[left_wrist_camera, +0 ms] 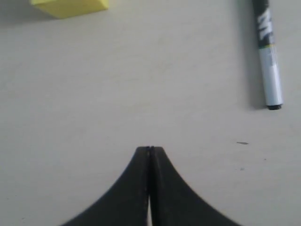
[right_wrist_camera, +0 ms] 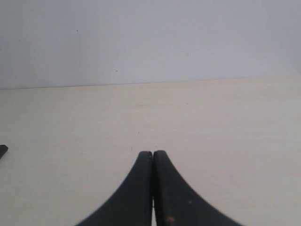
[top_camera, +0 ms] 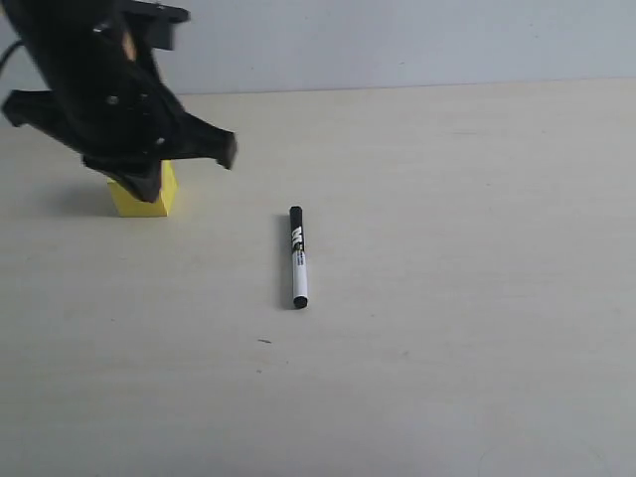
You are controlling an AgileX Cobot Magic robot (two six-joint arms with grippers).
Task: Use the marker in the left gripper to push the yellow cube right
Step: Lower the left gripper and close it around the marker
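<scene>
I need to pick up the marker next with my left gripper, by its white body (top_camera: 299, 275). Then its black cap end (top_camera: 296, 220) is left to push.
The marker (top_camera: 297, 256) lies loose on the table, black cap end away from the camera, white barrel nearer; in the left wrist view the marker (left_wrist_camera: 269, 61) is well off to one side of the jaws. The yellow cube (top_camera: 149, 199) stands at the far left, its top partly hidden behind my left gripper (top_camera: 139, 179), which hangs nearer the camera, in front of it. My left gripper (left_wrist_camera: 150, 149) is shut with nothing between its fingers, and the yellow cube (left_wrist_camera: 70, 6) shows only as a corner at the frame edge. My right gripper (right_wrist_camera: 153, 152) is shut and empty, and is not in the exterior view.
The pale wooden table (top_camera: 447, 298) runs back to a plain white wall (top_camera: 397, 40). A small black tip (right_wrist_camera: 2, 151) pokes in at the edge of the right wrist view; I cannot tell what it is.
</scene>
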